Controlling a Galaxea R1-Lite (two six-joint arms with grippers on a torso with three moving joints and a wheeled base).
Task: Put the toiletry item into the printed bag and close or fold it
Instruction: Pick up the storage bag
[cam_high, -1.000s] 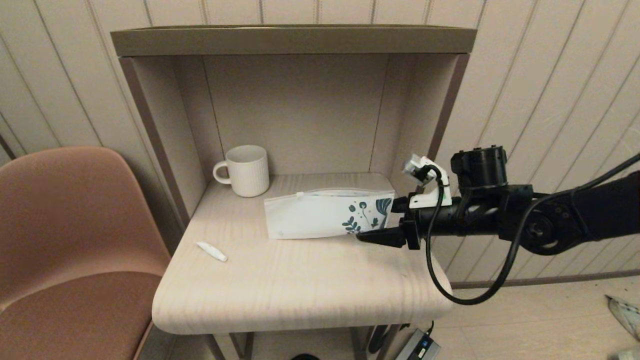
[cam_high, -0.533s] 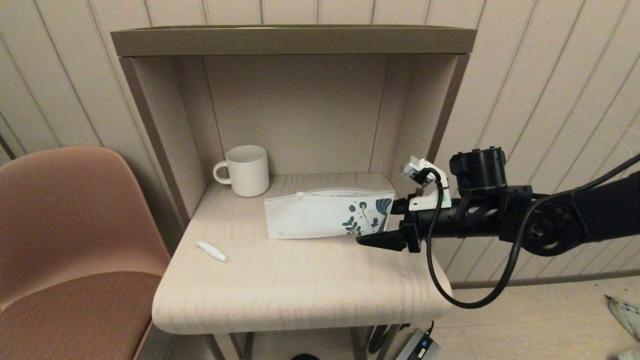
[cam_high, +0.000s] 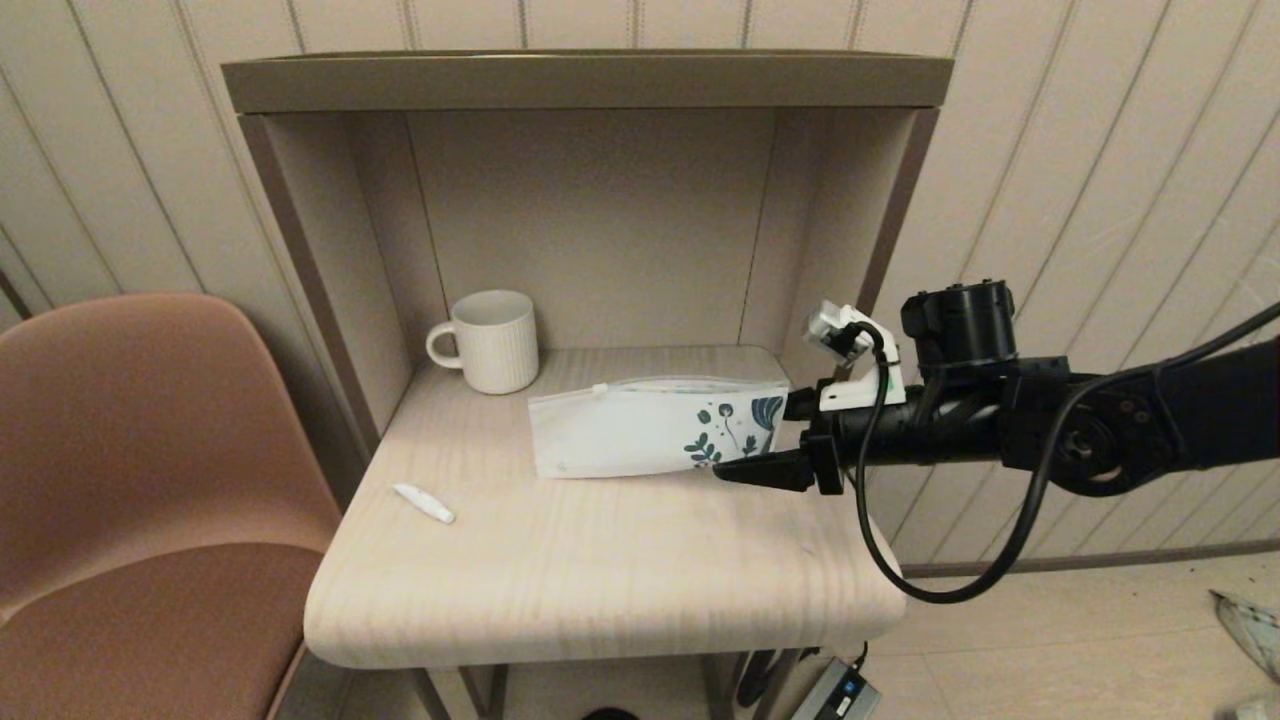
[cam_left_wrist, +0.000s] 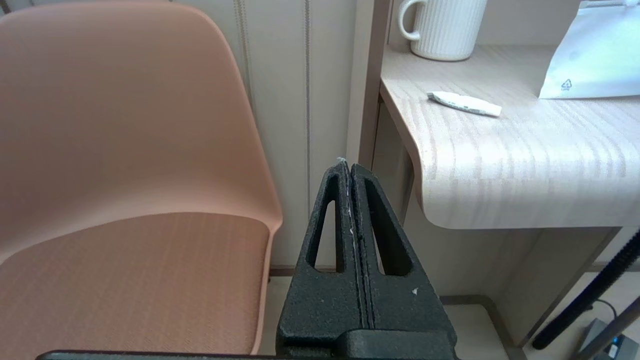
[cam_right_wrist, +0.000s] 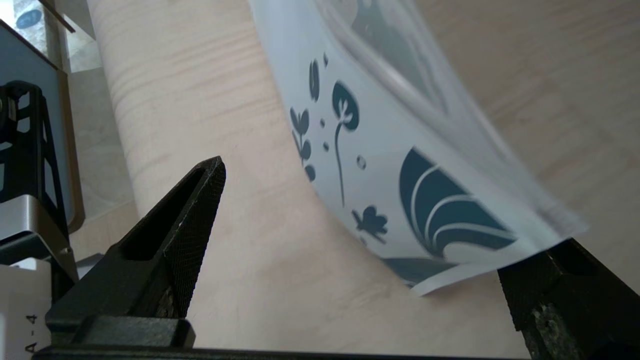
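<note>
I need to grab the bag by its teal-printed end (cam_high: 762, 422) with my right gripper. Then the printed bag's zip top (cam_high: 678, 385) stays free to take the white tube.
The printed bag (cam_high: 640, 432) lies across the shelf table, its zip top toward the back and its teal print at the right end. My right gripper (cam_high: 762, 442) is open at that printed end. In the right wrist view the bag's printed corner (cam_right_wrist: 400, 165) curls up off the wood between the gripper's (cam_right_wrist: 393, 202) spread fingers, close to one of them. The toiletry item (cam_high: 423, 503), a small white tube, lies alone near the table's left front edge. My left gripper (cam_left_wrist: 348, 167) is shut and empty, low beside the table, with the tube (cam_left_wrist: 465, 103) ahead of it.
A white ribbed mug (cam_high: 495, 342) stands at the back left of the alcove. The shelf unit's side walls and top enclose the back of the table (cam_high: 600, 580). A salmon chair (cam_high: 130, 450) stands close on the left. A cable and a box lie on the floor below.
The right gripper dipped slightly and came back, staying beside the bag's printed end. Bag, tube and mug have not moved.
</note>
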